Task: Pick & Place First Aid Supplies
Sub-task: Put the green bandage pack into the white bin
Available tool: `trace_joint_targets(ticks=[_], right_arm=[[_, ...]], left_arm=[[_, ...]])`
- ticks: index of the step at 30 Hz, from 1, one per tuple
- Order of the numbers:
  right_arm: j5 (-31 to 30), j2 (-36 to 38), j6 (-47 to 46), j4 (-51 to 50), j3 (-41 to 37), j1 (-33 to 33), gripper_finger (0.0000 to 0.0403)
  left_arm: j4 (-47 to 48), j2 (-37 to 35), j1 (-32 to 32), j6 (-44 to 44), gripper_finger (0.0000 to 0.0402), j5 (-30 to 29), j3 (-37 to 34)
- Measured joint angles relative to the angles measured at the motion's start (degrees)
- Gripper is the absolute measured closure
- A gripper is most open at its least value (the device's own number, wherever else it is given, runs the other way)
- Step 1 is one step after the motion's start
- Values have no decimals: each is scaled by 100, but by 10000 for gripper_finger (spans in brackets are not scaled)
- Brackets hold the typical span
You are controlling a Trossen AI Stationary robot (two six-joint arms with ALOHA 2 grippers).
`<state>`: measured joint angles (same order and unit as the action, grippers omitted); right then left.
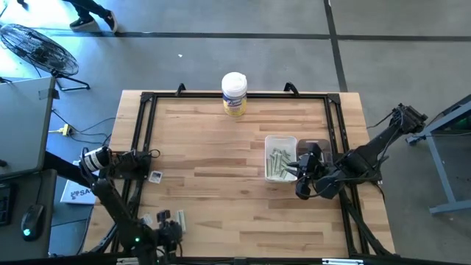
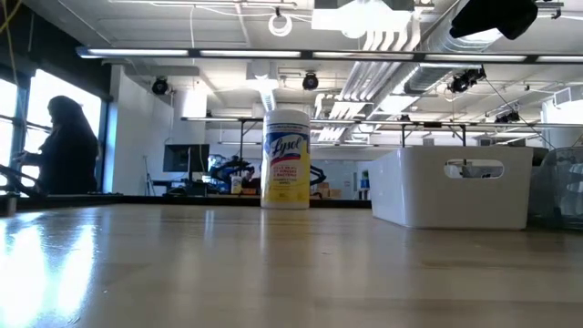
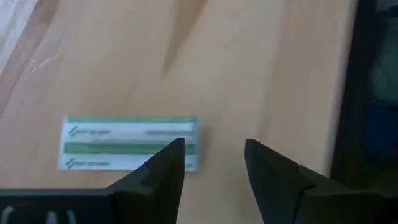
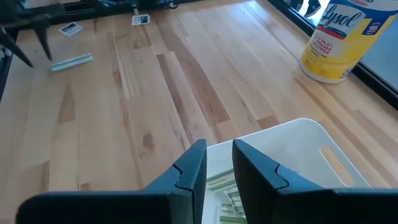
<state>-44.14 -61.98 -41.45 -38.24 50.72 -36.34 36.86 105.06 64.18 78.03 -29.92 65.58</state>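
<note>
The strip packet has to go with the other strip packets in the white bin (image 1: 269, 144), so the left gripper needs to pick it up by its short end next.
A narrow green-white strip packet (image 3: 127, 144) lies flat on the wood near the table's near-left corner (image 1: 180, 218). My left gripper (image 3: 214, 158) is open just above it, one finger over the strip's end and the other past it. Small white square packets (image 4: 70, 28) (image 4: 140, 19) lie flat by the left edge, one of them visible from above (image 1: 155, 177). More green-white strips (image 1: 278, 163) lie in a white bin (image 1: 269, 144). My right gripper (image 4: 220, 163) hovers over the bin's near side, open by a narrow gap and holding nothing.
A tall white canister with a yellow label (image 1: 234, 93) stands at the table's far edge, also in the low view (image 2: 286, 159). A black frame (image 1: 143, 132) runs around the tabletop. Bare wood (image 1: 213, 169) lies between the bin and the left arm.
</note>
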Motion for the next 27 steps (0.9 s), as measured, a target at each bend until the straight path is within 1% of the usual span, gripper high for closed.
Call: trace_joint_targets(ticks=[5,10,12,14,17,23,25,27], right_arm=[[-2,0,-59,33,0,0,331],[-11,0,-55,59,0,0,331],[-26,0,-55,68,0,0,331],[-28,0,-55,83,0,0,331],[-28,0,-57,85,0,0,331],[-28,0,-55,87,0,0,331],[-28,0,-56,89,0,0,331],[-28,0,-55,101,0,0,331]], left_arm=[[-493,3,-2,236,237,-38,-567],[-941,-9,-2,22,237,-281,-886],[-1071,-13,0,-137,244,-398,-981],[-1103,-13,0,-232,257,-442,-1019],[-1121,-13,-2,-326,292,-486,-1043],[-1147,-2,-19,-429,387,-626,-1052],[-1253,0,-112,-440,394,-625,-1054],[-1363,0,-234,-636,386,-610,-1030]])
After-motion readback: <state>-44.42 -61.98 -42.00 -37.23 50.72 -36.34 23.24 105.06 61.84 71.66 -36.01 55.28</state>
